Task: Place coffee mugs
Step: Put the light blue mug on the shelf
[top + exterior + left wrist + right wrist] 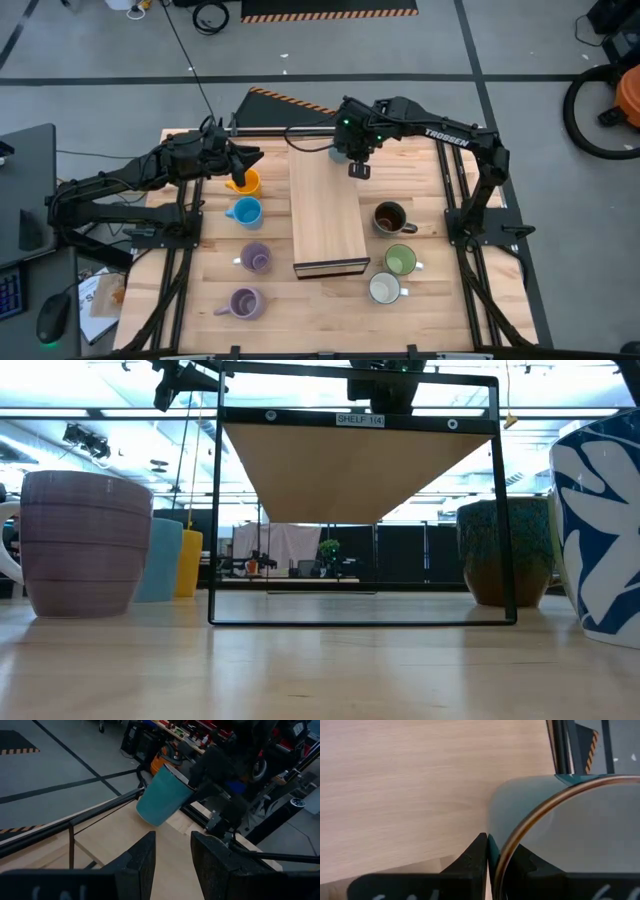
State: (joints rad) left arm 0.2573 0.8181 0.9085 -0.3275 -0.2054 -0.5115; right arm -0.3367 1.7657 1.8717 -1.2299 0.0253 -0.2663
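Note:
It's too early to open my right gripper: the teal mug (161,794) is still tilted at the far end of the wooden board, so I need to set it upright first.
My right gripper (347,152) is shut on a teal mug (161,794) with a brown rim, over the far end of the wooden board (325,212). My left gripper (173,854) is open and holds nothing; it hangs above the orange mug (243,182). Left of the board, an orange, a light blue (245,211) and two lavender mugs (256,257) (245,302) stand on their bases. Right of it stand a dark brown (390,216), a light green (400,260) and a white mug (385,288). My right gripper pinches the teal mug's wall at its rim (502,847), one finger (522,865) inside the mug and one (476,854) outside. The fingers come from above. The mug is tilted in the hold, its base (150,816) lowest, above the board's far end.
The board lies on a black metal frame labelled as a shelf (360,420), raised above the table. The left row of mugs (80,540) and the right row (600,530) flank it. Black rails (455,190) run along the table's sides. Bare board surface stretches toward the near edge.

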